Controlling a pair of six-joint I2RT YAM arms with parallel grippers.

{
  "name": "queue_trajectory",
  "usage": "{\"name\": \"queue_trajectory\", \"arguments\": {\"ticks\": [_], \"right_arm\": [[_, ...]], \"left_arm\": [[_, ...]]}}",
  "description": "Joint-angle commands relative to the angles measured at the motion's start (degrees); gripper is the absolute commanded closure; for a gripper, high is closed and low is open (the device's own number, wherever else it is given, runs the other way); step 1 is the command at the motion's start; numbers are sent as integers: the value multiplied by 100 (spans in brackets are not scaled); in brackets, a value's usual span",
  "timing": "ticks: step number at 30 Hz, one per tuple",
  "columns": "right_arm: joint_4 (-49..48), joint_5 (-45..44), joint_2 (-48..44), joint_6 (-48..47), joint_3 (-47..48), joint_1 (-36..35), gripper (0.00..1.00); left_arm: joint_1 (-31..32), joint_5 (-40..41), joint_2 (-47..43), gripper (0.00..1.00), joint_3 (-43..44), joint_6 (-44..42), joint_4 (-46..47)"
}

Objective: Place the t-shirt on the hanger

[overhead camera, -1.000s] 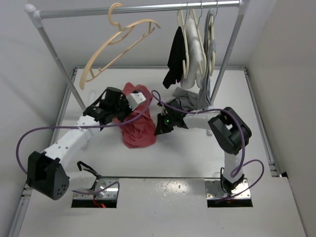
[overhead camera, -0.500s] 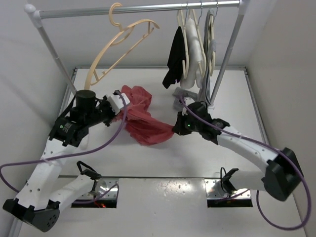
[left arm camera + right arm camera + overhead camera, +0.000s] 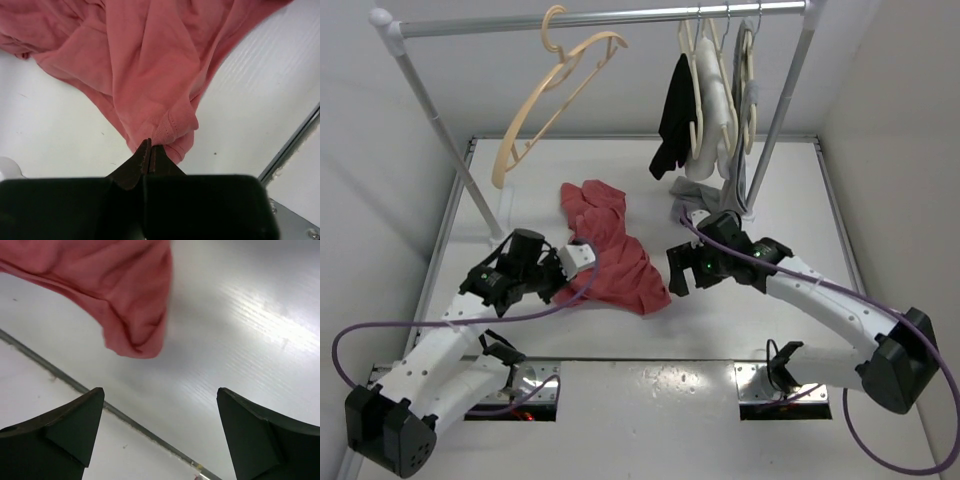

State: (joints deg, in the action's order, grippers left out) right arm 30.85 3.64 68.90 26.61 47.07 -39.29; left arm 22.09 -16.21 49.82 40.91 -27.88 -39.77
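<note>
The robot's right gripper needs to grab the peach hanger (image 3: 555, 90) by its front arm, near the bar joint (image 3: 507, 154). The hanger's hook and opposite arm then stay free for the unhooking.
The coral-red t-shirt (image 3: 612, 255) lies crumpled on the white table, running from the back middle toward the front. My left gripper (image 3: 563, 278) is at its left edge, and in the left wrist view it (image 3: 150, 146) is shut on a hemmed corner of the t-shirt (image 3: 150, 75). Just right of the shirt's front corner, my right gripper (image 3: 673, 275) stands open. The right wrist view shows its fingers (image 3: 75, 425) wide apart, with nothing between them and a fold of the t-shirt (image 3: 125, 305) ahead. The peach hanger (image 3: 555, 90) hangs tilted on the rail's left part.
A clothes rail (image 3: 600, 18) spans the back on two slanted legs (image 3: 450, 140). At its right hang a black garment (image 3: 675, 115), cream hangers (image 3: 710, 90) and a grey garment (image 3: 715, 190) reaching the table. A metal seam (image 3: 50, 370) crosses the table near the front.
My right gripper has opened and let go of the t-shirt. My left arm has pulled back toward the front left with the hem, so the shirt now lies lower and flatter.
</note>
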Motion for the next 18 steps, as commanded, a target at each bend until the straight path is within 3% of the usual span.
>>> {"name": "queue_trajectory", "arguments": {"ticks": [1,4,9,12,16,18], "right_arm": [[210,145,-342,-428,872,-149,6],[544,592,77,-796,1582,-219,6],[1019,1533,1070,-938,3385,-457,7],[643,2105,1231,-737,4448,-571,8],[-139,2588,1398,-359,5048,-633,8],[-1165,2957,1398,-70,5049,-685,8]], "left_arm": [[-29,29,-482,100,-275,-7,760],[-29,109,-561,100,-863,-7,883],[-29,302,-438,100,-1067,-60,1058],[-29,364,-438,100,-1067,-7,1059],[-29,425,-517,100,-1120,45,1112],[-29,478,-579,100,-1181,46,1164]]}}
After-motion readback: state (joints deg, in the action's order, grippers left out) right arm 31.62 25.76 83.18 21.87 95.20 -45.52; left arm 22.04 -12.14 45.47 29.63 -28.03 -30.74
